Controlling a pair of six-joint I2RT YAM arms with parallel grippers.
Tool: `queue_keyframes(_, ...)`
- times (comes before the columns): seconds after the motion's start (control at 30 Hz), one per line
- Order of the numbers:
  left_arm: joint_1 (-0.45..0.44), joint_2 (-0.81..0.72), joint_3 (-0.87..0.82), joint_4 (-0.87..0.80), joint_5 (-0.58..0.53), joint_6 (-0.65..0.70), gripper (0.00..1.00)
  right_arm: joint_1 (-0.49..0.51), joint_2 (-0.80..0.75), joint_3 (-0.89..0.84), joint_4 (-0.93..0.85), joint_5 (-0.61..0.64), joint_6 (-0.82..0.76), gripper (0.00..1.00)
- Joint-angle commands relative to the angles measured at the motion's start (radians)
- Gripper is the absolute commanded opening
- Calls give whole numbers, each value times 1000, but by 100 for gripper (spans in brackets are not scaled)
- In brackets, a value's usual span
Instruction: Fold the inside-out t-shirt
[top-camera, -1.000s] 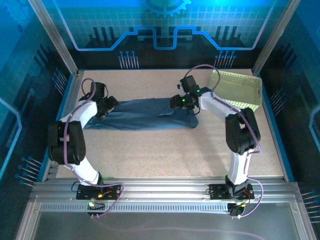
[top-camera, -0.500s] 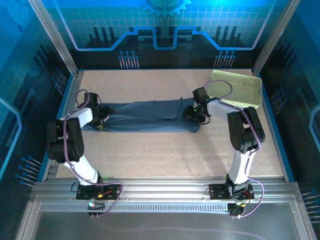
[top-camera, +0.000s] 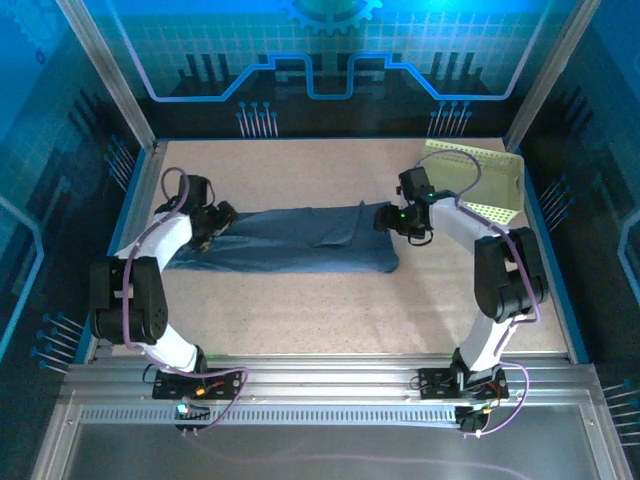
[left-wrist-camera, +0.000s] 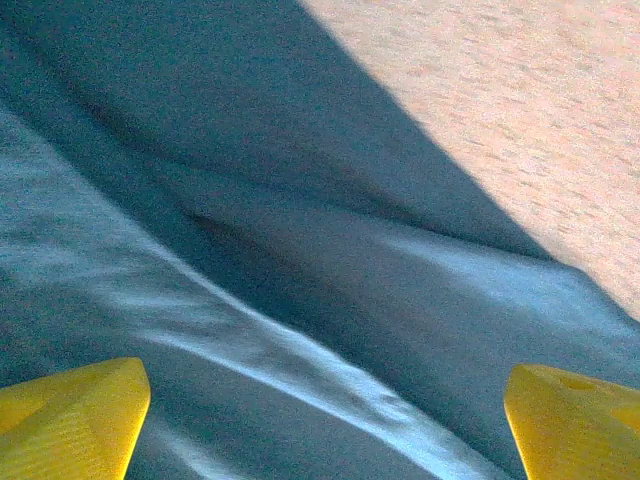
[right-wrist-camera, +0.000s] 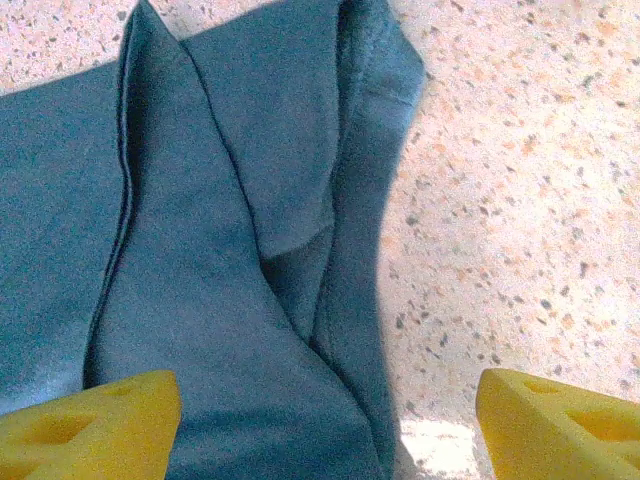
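The right gripper will next grab the folded edge at the t-shirt's end nearest the basket, and it will do so to fold the inside-out t-shirt (top-camera: 290, 240) toward its other end.
The inside-out t-shirt (top-camera: 290, 240) lies as a long dark slate-blue band across the middle of the table, with a folded flap near its right end. My left gripper (top-camera: 220, 219) hovers over its left end. In the left wrist view that gripper (left-wrist-camera: 325, 430) stands open, yellow fingertips (left-wrist-camera: 70, 420) wide apart over wrinkled fabric (left-wrist-camera: 300, 250). My right gripper (top-camera: 387, 218) is at the shirt's right end. In the right wrist view it (right-wrist-camera: 325, 430) is open above the shirt's folded edge (right-wrist-camera: 220, 250), holding nothing.
A pale yellow-green perforated basket (top-camera: 480, 185) stands at the back right, just behind the right arm. Speckled tabletop (top-camera: 330, 310) stretches bare between the shirt and the arm bases. Metal frame posts bound both sides.
Both grippers carried the shirt toward the near side and laid it flat. The right gripper opened and let go of the shirt's right end. The left gripper opened a little wider.
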Motion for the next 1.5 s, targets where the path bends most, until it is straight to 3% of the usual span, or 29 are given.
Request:
queue_keyframes(0.0,-27,26,6,-41,-18,11,93,12,75,50,-52,-13,-20,80)
queue_keyframes(0.4,-35,86,-58,6,-31,21,94,120,223,183,-182,146,33,80)
queue_keyframes(0.8,-35,100,-140,63,-34,1,94,148,288,193,-208,132,44,76)
queue_keyframes(1.07,-34,89,-168,79,-30,-17,94,174,302,194,-174,94,39,38)
queue_keyframes(1.23,-34,74,-192,81,-42,-18,95,152,228,148,-151,125,25,6)
queue_keyframes(1.3,-35,73,-203,83,-33,-25,95,134,186,124,-153,149,12,0)
queue_keyframes(1.47,-42,27,-243,88,-16,-38,94,85,57,69,-185,215,-37,0)
